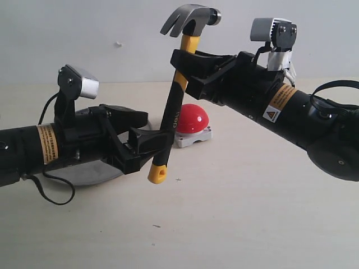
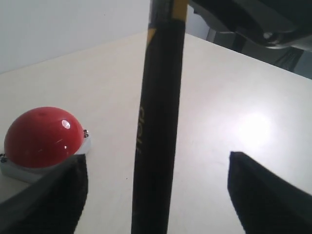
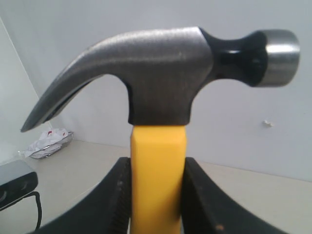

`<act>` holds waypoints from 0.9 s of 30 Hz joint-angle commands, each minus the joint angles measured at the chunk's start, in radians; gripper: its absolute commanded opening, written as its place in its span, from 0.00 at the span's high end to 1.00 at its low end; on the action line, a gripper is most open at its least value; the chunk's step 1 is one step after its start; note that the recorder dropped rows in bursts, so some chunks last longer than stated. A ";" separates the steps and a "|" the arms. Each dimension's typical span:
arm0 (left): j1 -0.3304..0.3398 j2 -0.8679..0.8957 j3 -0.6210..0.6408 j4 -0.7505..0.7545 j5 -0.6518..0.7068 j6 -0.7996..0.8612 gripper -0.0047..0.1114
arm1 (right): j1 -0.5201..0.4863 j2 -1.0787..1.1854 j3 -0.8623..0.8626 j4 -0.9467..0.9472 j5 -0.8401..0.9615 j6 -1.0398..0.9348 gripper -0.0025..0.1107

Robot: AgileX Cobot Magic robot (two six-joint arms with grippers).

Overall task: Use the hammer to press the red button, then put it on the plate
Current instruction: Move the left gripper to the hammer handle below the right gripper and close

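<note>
My left gripper needs to move about 4 cm toward the black handle and about 3 cm down first and then close on the handle, because the handle is beyond my fingers, short of the red button (image 1: 192, 117).
The hammer (image 1: 174, 98) hangs upright above the table, dark steel head (image 3: 161, 73) on top and yellow butt at the bottom. My right gripper (image 1: 185, 70) is shut on the yellow neck just under the head, with both fingers (image 3: 114, 204) pressed against it. Down near the black lower handle (image 2: 158, 146), my left gripper (image 1: 150, 150) is open and the handle is still just beyond its fingertips. The red button (image 1: 192, 117) sits on the table behind the handle, also showing as the red button (image 2: 41, 136). The silver plate (image 1: 92, 171) lies mostly hidden under my left arm.
A black cable (image 1: 56, 190) hangs in a loop from the left arm. In the right wrist view, a crumpled white object (image 3: 48, 141) lies in a wire basket far off, and a dark box (image 3: 14, 183) with a cord sits nearer. A pale wall stands behind the table.
</note>
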 commanded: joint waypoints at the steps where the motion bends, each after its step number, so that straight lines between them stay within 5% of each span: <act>1: -0.004 0.001 -0.007 0.009 -0.027 0.006 0.30 | -0.007 -0.007 -0.004 0.020 -0.071 -0.004 0.98; 27: -0.098 0.135 -0.177 -0.043 0.143 0.071 0.30 | -0.007 -0.007 -0.004 0.072 -0.065 0.086 0.98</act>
